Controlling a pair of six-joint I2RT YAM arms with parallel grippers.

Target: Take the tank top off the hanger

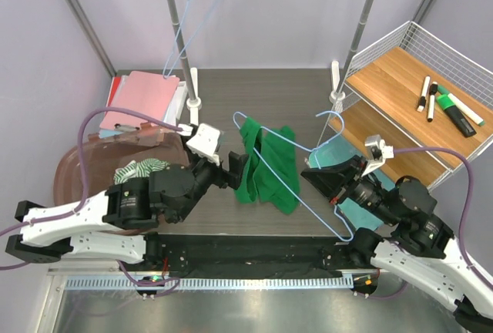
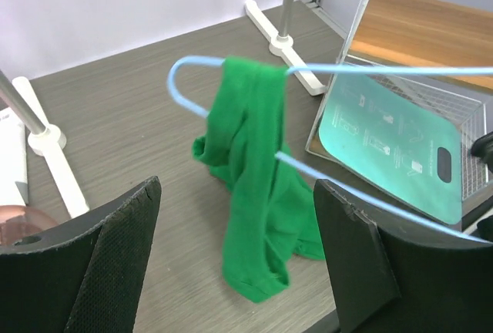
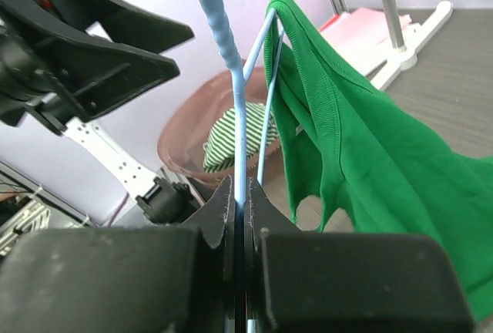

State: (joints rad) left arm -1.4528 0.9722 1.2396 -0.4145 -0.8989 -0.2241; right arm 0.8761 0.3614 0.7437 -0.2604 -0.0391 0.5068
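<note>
My left gripper grabs the cloth draped at the hanger's curved end (image 1: 250,136) (image 2: 246,117) next, to slide the tank top off.
A green tank top (image 1: 266,167) hangs over one end of a light blue wire hanger (image 1: 296,186), and its lower part rests on the dark table. My right gripper (image 1: 320,177) is shut on the hanger wire (image 3: 223,40) and holds it tilted above the table; the tank top (image 3: 362,140) drapes just beyond my right gripper (image 3: 240,194). My left gripper (image 1: 235,169) is open and empty, just left of the tank top (image 2: 254,194). In the left wrist view the cloth and the hanger's curved end (image 2: 189,67) lie ahead of my left gripper (image 2: 239,217), apart from the pads.
A brown basin (image 1: 73,175) holding a striped cloth stands at the left, with pink folders (image 1: 146,98) behind it. Two rack poles (image 1: 176,25) stand at the back, with a spare hanger (image 1: 196,9). A wire shelf (image 1: 420,79) with markers is at the right, with a teal card (image 2: 393,140) leaning on it.
</note>
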